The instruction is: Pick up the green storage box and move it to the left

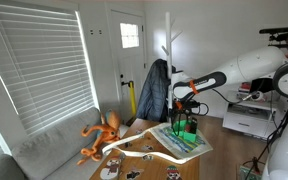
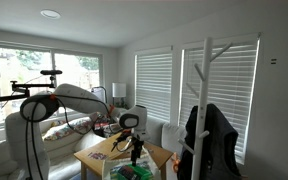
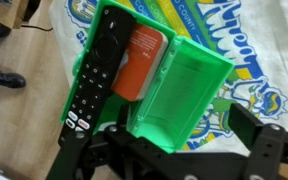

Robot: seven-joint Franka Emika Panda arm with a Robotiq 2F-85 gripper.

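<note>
The box's divider [image 3: 160, 86] is still below my gripper's open fingers, so my gripper needs to lower about 4 cm and move back about 2 cm toward my base first, and then close on the divider.
The green storage box [image 3: 189, 90] is bright green plastic and fills the middle of the wrist view, tilted, with its near end up against my gripper's body. It holds a black remote control [image 3: 94, 80] and an orange item [image 3: 139, 62]. My gripper [image 3: 184, 120] straddles the box's near end. The right finger stands apart from the box wall with printed cloth showing in the gap, and the left finger is in front of the remote's lower end. In an exterior view the gripper [image 1: 187, 108] hangs over the table with the box [image 1: 187, 126] just under it.
A printed white cloth [image 3: 249, 40] covers the table under the box. A curved white object [image 1: 154, 152] lies on the table's front. An orange plush toy [image 1: 102, 135] sits on the sofa. A coat rack with a dark jacket [image 1: 154, 90] stands behind, and a small cabinet [image 1: 249, 122] at the side.
</note>
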